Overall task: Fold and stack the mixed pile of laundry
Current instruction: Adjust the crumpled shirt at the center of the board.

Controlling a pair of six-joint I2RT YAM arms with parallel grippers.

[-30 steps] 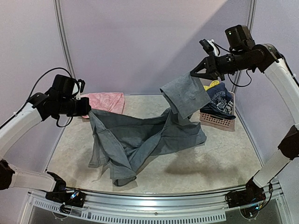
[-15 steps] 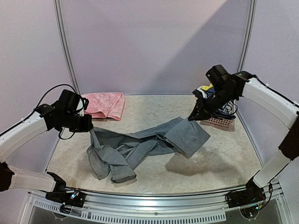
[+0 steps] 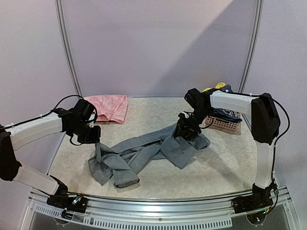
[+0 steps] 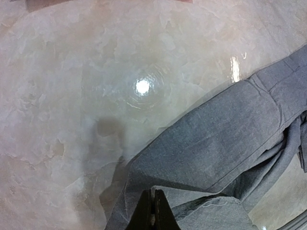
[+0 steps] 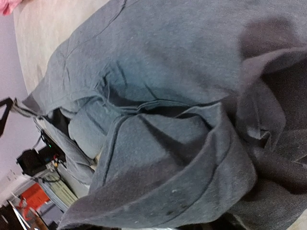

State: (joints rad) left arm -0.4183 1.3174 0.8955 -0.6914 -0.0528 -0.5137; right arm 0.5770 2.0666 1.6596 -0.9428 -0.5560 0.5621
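Next, my right gripper takes hold of the end of the grey shirt opposite my left gripper, to lift and spread the shirt for folding.
The grey shirt (image 3: 144, 153) lies crumpled in a long band across the middle of the table. My left gripper (image 3: 94, 140) is low over its left end, and the left wrist view shows that gripper (image 4: 153, 210) shut on a fold of the grey shirt (image 4: 216, 139). My right gripper (image 3: 184, 133) is opening just above the table, at the shirt's right part. Grey shirt (image 5: 158, 72) cloth fills the right wrist view and hides the fingers. More of the mixed laundry pile, a navy top (image 3: 230, 114) and a yellow piece (image 3: 218, 86), sits in the basket at the right.
A pink slatted basket (image 3: 225, 125) stands at the right rear, just behind my right arm. A pink garment (image 3: 111, 106) lies flat at the back left near the wall. The tabletop is pale marble-patterned, with a metal rail along the near edge.
Both arms have come down. The grey shirt, earlier stretched in the air between them, now lies on the table. My right gripper swung down and left from beside the basket.
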